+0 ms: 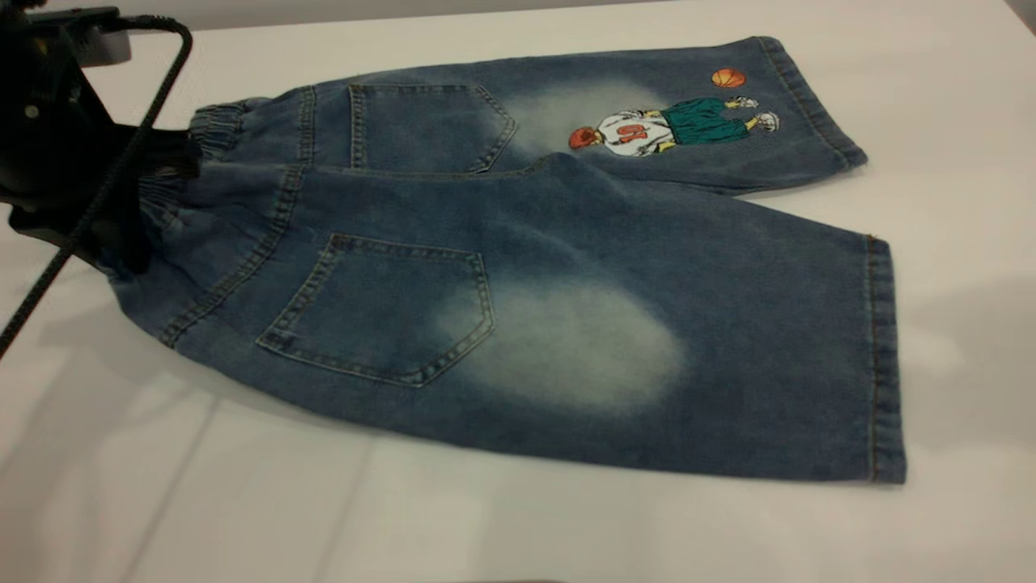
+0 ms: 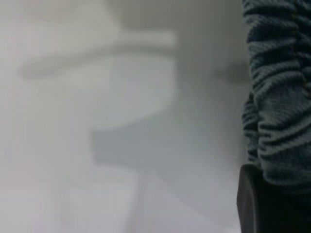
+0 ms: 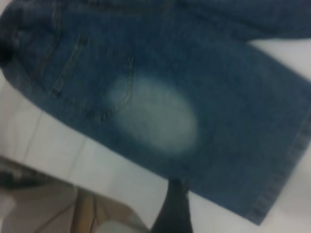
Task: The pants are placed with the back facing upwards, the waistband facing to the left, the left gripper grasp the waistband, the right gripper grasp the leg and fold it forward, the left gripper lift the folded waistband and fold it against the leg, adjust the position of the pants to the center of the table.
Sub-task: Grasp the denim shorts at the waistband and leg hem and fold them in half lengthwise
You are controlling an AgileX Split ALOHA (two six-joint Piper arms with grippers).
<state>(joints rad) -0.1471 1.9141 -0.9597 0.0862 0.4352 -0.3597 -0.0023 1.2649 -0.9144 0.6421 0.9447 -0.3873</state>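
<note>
The plain leg (image 1: 728,348) is lying flat and wide. My right gripper will therefore pinch the pants next by the outer hem corner of that leg (image 1: 886,466).
The pants (image 1: 566,267) lie flat on the white table (image 1: 486,526), back pockets up, with the ruffled waistband (image 1: 218,129) pointing left. My left gripper (image 1: 154,210) is at that left end, shut on the waistband, whose near corner is raised a little over its shadow. In the left wrist view the gathered waistband (image 2: 279,97) runs down into a dark finger (image 2: 250,204). The plain leg (image 1: 728,348) with its pale patch lies nearest the camera, and the cartoon leg (image 1: 672,121) lies behind it. My right gripper (image 3: 174,199) hovers away from the plain leg (image 3: 233,121), out of the exterior view.
A black braided cable (image 1: 105,178) slants down across the left arm. Bare tabletop surrounds the shorts in front and to the right. Past the table's near edge, the right wrist view shows blurred beige shapes (image 3: 58,208).
</note>
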